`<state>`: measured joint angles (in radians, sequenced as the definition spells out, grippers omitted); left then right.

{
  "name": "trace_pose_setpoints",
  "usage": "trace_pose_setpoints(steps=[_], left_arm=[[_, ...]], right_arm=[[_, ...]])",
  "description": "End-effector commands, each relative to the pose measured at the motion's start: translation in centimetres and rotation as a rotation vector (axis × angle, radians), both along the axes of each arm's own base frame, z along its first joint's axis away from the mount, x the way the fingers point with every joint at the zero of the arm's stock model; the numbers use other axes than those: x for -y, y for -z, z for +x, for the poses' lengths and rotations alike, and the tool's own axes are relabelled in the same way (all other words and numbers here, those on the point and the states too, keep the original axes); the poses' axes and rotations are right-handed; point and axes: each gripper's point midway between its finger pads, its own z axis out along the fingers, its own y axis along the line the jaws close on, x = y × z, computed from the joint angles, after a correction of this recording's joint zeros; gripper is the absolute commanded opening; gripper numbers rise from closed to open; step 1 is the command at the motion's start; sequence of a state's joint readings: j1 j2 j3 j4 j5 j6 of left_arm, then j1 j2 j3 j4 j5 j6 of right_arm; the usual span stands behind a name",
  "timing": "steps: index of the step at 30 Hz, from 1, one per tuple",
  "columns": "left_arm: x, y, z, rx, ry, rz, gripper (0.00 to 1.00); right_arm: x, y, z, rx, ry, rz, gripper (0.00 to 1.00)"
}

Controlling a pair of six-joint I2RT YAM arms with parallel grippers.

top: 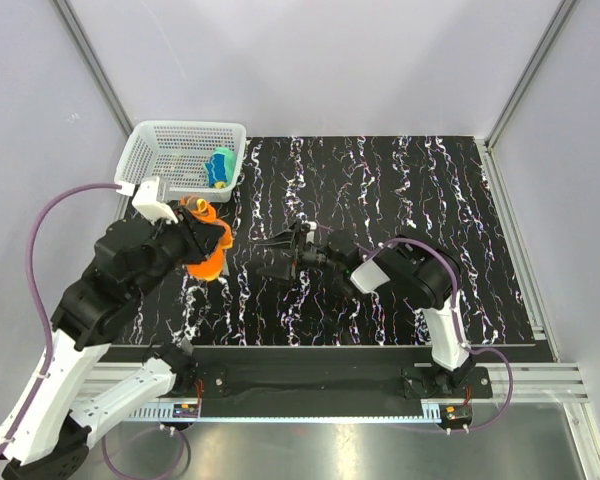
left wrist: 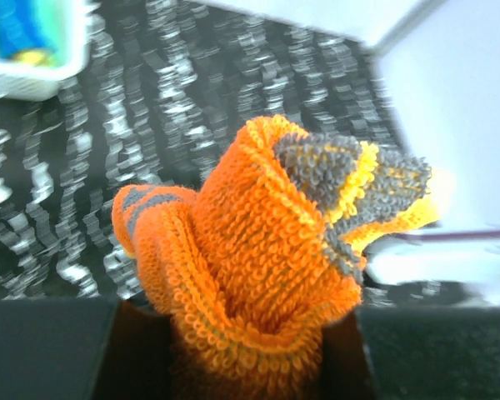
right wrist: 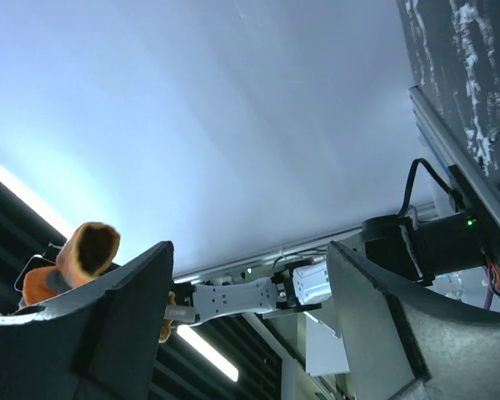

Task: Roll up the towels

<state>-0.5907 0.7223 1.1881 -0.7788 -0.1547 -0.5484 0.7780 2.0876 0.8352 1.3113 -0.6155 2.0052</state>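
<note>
I need to keep holding the orange towel (top: 210, 262) with my left gripper and move it about 9 cm to the right and about 2 cm down before letting go. My open right gripper is short of it, so the towel would fall onto the mat if I opened my left gripper now.
The orange towel (top: 210, 262), rolled into a loose tube with grey-white marks, hangs above the left side of the mat with my left gripper (top: 198, 238) shut on it. In the left wrist view the orange towel (left wrist: 258, 267) fills the space between the dark fingers of the left gripper (left wrist: 246, 350). The yellow and teal towel (top: 220, 168) lies bundled in the white basket (top: 155, 150). My right gripper (top: 260, 258) hovers at mid-mat, pointing left toward the orange towel, jaws open and holding nothing. In its own view the right gripper (right wrist: 250, 250) is tipped upward, and the orange towel (right wrist: 83, 254) shows past its left finger.
The black marbled mat (top: 430, 200) covers the table. The white mesh basket (left wrist: 33, 75) stands at the back left corner. White walls and metal frame rails (top: 525, 250) enclose the workspace.
</note>
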Motion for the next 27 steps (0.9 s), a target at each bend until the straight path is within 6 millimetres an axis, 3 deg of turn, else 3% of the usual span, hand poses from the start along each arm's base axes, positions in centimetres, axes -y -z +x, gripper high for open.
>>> trace_pose_setpoints(steps=[1, 8, 13, 17, 20, 27], left_arm=[[3.6, -3.9, -1.0, 0.045, 0.178, -0.134, 0.07], [8.5, -4.1, -2.2, 0.001, 0.398, -0.334, 0.12], [10.5, -4.0, -2.2, -0.005, 0.502, -0.441, 0.26], [10.7, -2.5, -1.3, -0.045, 0.486, -0.424, 0.31], [9.8, -0.5, 0.4, -0.074, 0.383, -0.360, 0.33], [8.0, 3.4, 2.4, -0.156, 0.240, -0.208, 0.34]], right_arm=[[0.6, -8.8, -1.8, 0.257, -0.071, 0.256, 0.80], [0.8, -15.4, -2.8, 0.423, -0.100, 0.371, 0.68], [2.0, -17.6, -4.2, 0.463, -0.116, 0.399, 0.64], [3.2, -18.8, -5.4, 0.480, -0.113, 0.414, 0.59], [3.9, -19.1, -6.0, 0.475, -0.111, 0.415, 0.55], [4.8, -18.4, -6.7, 0.437, -0.106, 0.396, 0.53]])
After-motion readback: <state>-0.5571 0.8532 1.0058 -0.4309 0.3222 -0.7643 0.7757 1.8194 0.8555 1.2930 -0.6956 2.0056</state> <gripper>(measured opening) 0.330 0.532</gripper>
